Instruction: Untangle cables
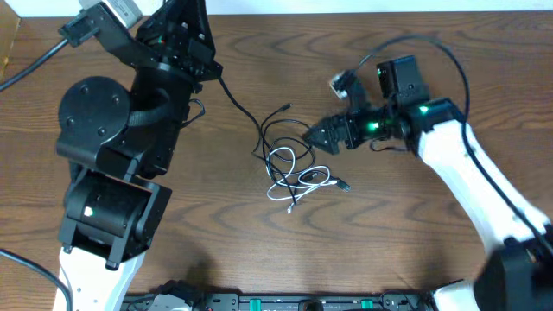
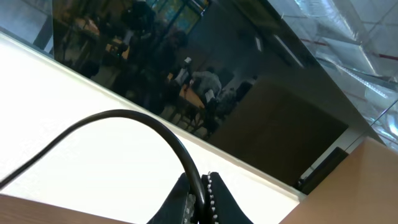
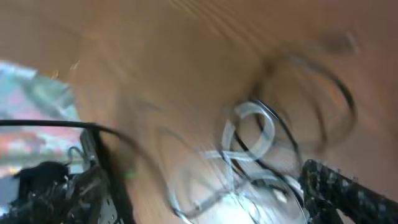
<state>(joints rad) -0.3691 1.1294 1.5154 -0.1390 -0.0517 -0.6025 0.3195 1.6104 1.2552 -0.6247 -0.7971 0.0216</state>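
Observation:
My left gripper keeps hold of the black cable for now, until my right gripper pinches it, and should first lower about 9 cm and move about 7 cm to the left before letting go. The cable's lower piece enters the tangle beside the right gripper's open fingers.
The cables lie in a small tangle at mid-table: a white cable in loops, with black cable loops over and behind it. One black cable runs up and left from the tangle to my left gripper. In the left wrist view my left gripper is shut on that black cable, which arcs away to the left. My right gripper is just right of the tangle. In the blurred right wrist view my right gripper is open, with white loops and black loops between and beyond the fingers.
The wooden table carries both arms. The bulky left arm fills the left side. A black rail runs along the front edge. A cardboard piece sits at the far left corner.

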